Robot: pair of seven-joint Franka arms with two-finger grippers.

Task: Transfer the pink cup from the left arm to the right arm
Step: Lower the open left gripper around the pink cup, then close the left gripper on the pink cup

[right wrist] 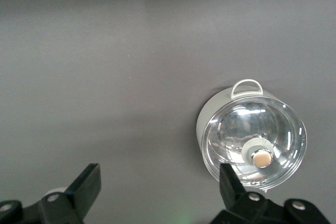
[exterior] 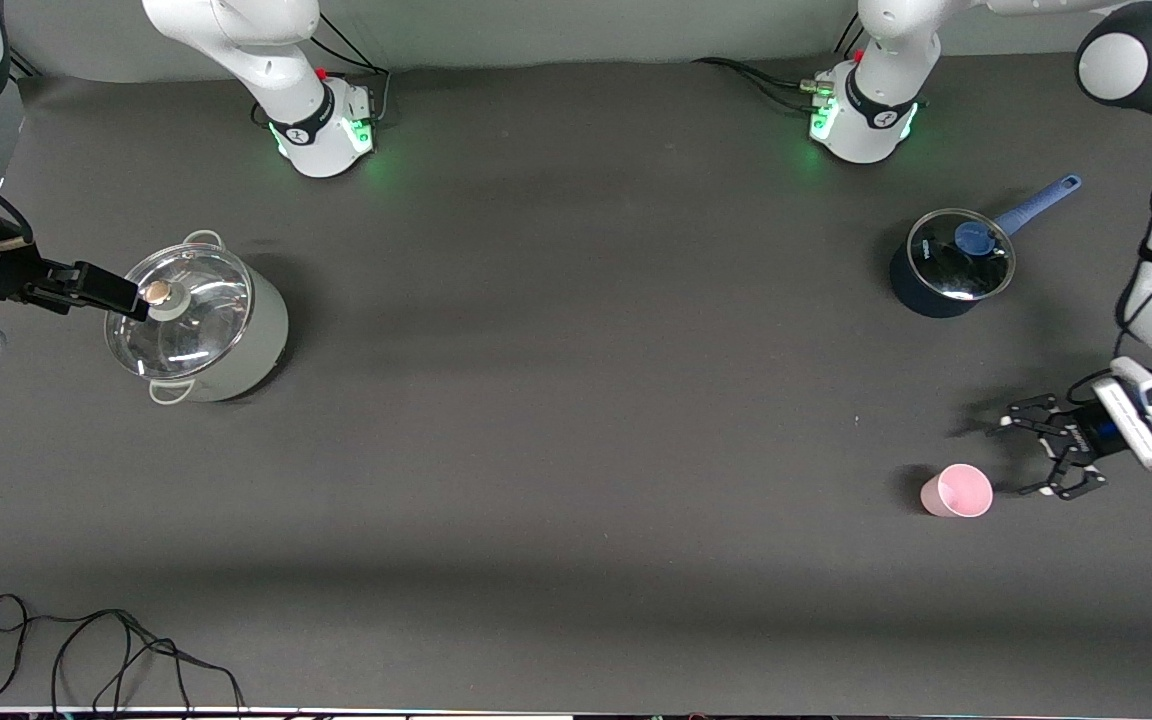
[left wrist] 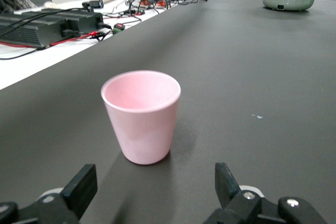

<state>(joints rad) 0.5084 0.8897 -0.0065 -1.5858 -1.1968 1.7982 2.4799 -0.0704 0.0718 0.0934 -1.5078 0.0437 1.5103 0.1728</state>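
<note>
My left gripper should grab the pink cup by its lower body [left wrist: 144, 144] next. The pink cup's rim [left wrist: 140, 92] will then stay free, so the cup can pass to my right gripper.
The pink cup [exterior: 956, 491] stands upright and empty on the dark table near the left arm's end. It also shows in the left wrist view [left wrist: 142, 115]. My left gripper [exterior: 1023, 455], the skeletal one, is low beside the cup, open and empty, with its jaws pointing at the cup and a small gap to it [left wrist: 155, 182]. My right gripper [exterior: 126, 297] hangs up over the glass lid of the grey-green pot [exterior: 198, 322] at the right arm's end. It is open and empty [right wrist: 159, 182], with the pot's lid [right wrist: 253, 143] below it.
A dark blue saucepan [exterior: 948, 264] with a glass lid and a blue handle stands near the left arm's base, farther from the front camera than the cup. A loose black cable [exterior: 86, 650] lies at the table's front edge toward the right arm's end.
</note>
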